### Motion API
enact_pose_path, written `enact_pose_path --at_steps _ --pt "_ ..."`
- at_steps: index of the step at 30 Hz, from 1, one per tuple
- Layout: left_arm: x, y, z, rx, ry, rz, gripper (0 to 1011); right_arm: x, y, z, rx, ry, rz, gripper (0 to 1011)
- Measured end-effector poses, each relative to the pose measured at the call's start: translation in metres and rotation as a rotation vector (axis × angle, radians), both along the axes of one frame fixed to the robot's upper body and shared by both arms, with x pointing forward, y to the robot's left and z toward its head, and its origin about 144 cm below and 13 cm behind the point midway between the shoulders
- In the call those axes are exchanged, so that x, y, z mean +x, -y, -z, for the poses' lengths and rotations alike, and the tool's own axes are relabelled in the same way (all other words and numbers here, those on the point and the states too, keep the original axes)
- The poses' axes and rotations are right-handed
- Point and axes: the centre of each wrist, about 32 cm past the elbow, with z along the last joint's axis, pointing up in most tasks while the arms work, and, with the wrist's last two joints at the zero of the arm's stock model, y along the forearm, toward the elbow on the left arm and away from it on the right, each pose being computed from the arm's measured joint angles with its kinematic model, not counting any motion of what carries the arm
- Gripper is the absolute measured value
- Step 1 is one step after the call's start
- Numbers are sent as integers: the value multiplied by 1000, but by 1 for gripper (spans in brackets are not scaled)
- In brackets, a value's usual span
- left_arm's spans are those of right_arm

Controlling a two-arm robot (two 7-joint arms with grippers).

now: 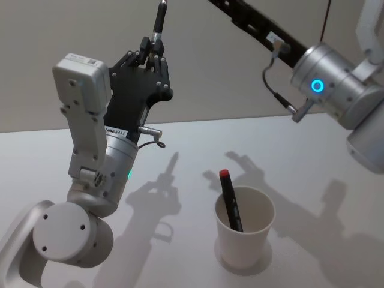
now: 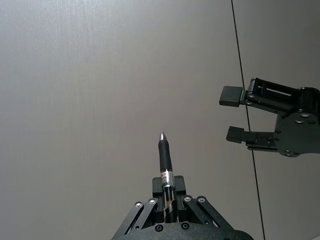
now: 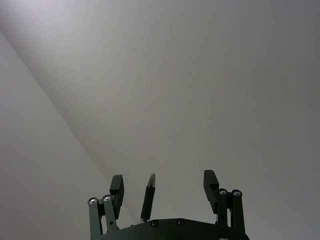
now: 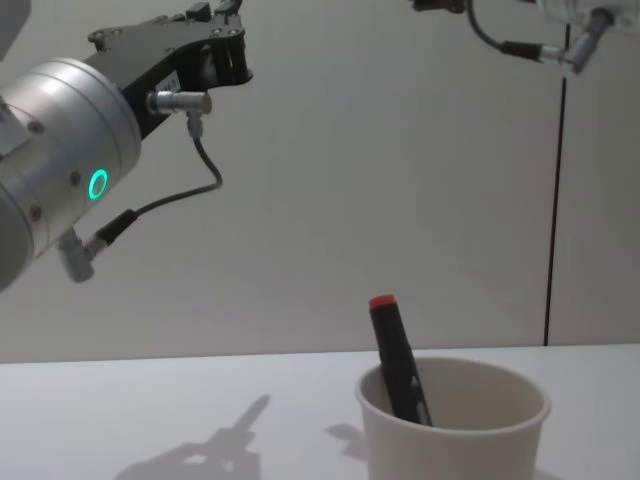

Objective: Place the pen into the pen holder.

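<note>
My right gripper grips the pen by its silver-tipped end next, since my left gripper holds the pen's lower part.
My left gripper [image 1: 154,57] is raised high over the table's left side, shut on the lower part of a slim black pen [image 1: 159,23] that points straight up. The left wrist view has the pen [image 2: 165,167] standing upright between the fingers, silver tip on top. The pen holder [image 1: 243,247], an off-white paper cup, stands on the table at front right, below and to the right of the held pen. A black marker with a red end [image 1: 230,203] leans inside it. My right gripper [image 2: 233,115] hangs open and empty close by the pen, at about the same height.
The white table [image 1: 312,180] around the cup is bare. My right arm [image 1: 333,84] reaches in from the upper right. In the chest view the pen holder [image 4: 470,440] sits front right and the left arm [image 4: 70,170] fills the upper left. A plain wall is behind.
</note>
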Motion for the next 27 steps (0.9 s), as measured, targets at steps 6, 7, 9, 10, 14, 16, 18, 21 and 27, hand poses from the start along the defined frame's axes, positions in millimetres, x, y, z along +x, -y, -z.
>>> enact_pose_path --at_steps 6,7,9,10,14,16,18,21,27 --pt "0 0 0 0 0 0 138 4 -7 -2 15 -38 -34 1001" --pt "0 0 0 0 0 0 138 5 -9 -2 19 -48 -43 1001" --pt "0 0 0 0 0 0 136 7 -12 -2 22 -61 -55 1001" --pt "0 0 0 0 0 0 138 7 -12 -2 22 -61 -55 1001" --pt "0 0 0 0 0 0 138 9 -16 -2 22 -86 -75 1001" --pt "0 0 0 0 0 0 138 10 -18 -2 20 -97 -85 1001" --pt "0 0 0 0 0 0 138 11 -20 -2 20 -103 -91 1001" --pt "0 0 0 0 0 0 138 12 -23 -2 21 -114 -104 1001" --pt "0 0 0 0 0 0 138 16 -31 -1 26 -132 -129 1001"
